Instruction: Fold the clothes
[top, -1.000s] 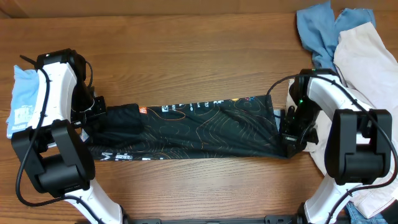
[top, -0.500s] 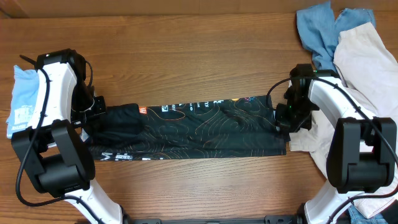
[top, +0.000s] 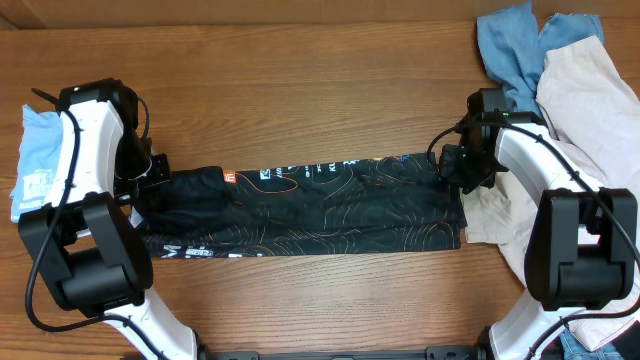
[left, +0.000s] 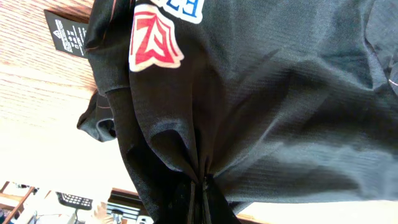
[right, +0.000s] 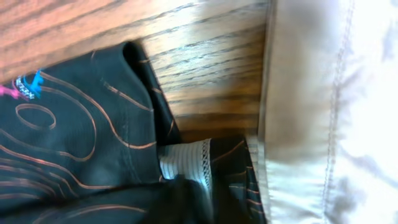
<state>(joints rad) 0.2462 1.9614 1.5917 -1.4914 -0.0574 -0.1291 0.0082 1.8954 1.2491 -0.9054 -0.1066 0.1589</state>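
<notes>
The black garment's bunched end (top: 168, 208) hangs from my fingers over its white-lettered strip (top: 187, 251) and would settle there, so my left gripper will let go of that end.
The black garment (top: 330, 210) with thin orange contour lines lies stretched in a long band across the table. My left gripper (top: 150, 188) is shut on its bunched left end; the left wrist view shows black fabric (left: 261, 93) with a red label (left: 152, 37) gathered into the jaws (left: 200, 199). My right gripper (top: 452, 172) is at the garment's upper right corner. The right wrist view shows that corner (right: 68, 137) with a grey elastic band, and the jaws (right: 193, 205) are a dark blur over the fabric.
A beige garment (top: 585, 110) lies at the right, touching the black one's right edge, and also shows in the right wrist view (right: 336, 93). A blue garment (top: 510, 45) is bunched at the back right. A light blue cloth (top: 38, 160) lies at the far left.
My right gripper has moved from the garment's lower right corner up along its right edge to the upper right corner. The lower right corner now lies flat. The left arm has not moved.
</notes>
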